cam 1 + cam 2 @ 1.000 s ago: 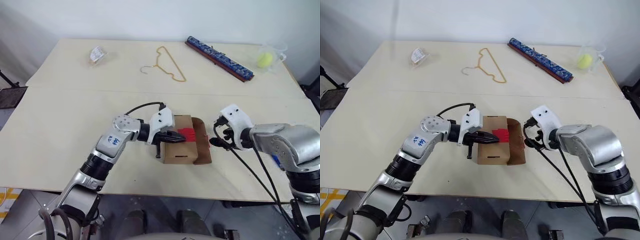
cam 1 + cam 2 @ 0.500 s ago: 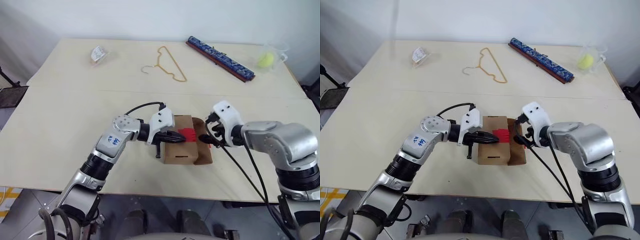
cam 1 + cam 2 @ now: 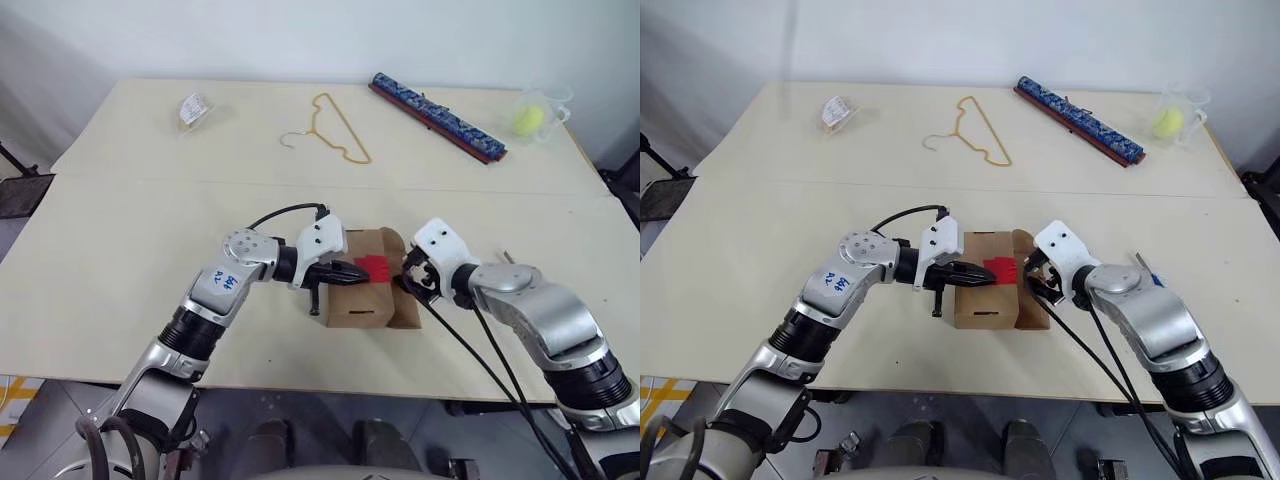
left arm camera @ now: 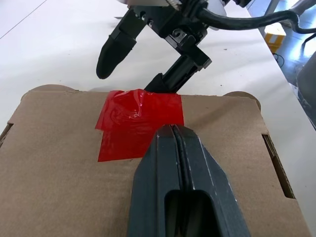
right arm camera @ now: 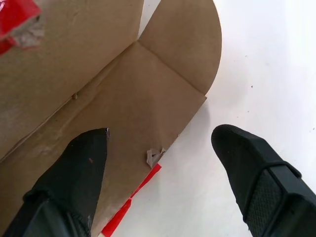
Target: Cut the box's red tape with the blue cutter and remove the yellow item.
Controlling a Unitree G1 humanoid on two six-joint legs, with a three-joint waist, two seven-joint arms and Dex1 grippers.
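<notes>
The box's flap needs my right gripper to pinch it next by its edge with the cut tape (image 5: 148, 175), to open the box (image 5: 69, 44) and reach the yellow item.
The box (image 3: 362, 300) is a small brown carton near the table's front edge, with a crumpled red tape (image 3: 376, 267) patch on top. My left gripper (image 3: 350, 271) is shut and rests on the box top, its tip at the tape (image 4: 138, 118). My right gripper (image 5: 158, 143) is open at the box's right side. One finger (image 5: 74, 168) lies over the opened flap (image 5: 163, 94) and the other over bare table. A slim stick with a blue end (image 3: 1148, 273), seemingly the blue cutter, lies behind my right forearm. A yellow item is on the floor at the left.
At the back of the table (image 3: 120, 250) lie a gold wire hanger (image 3: 338, 128), a long blue patterned bar (image 3: 437, 116), a clear cup with a yellow-green ball (image 3: 533, 116) and a small plastic packet (image 3: 195, 107). The table's front edge runs just below the box.
My right gripper has moved left and down, from apart on the right to the box's opened right flap. My left gripper and the box have stayed still.
</notes>
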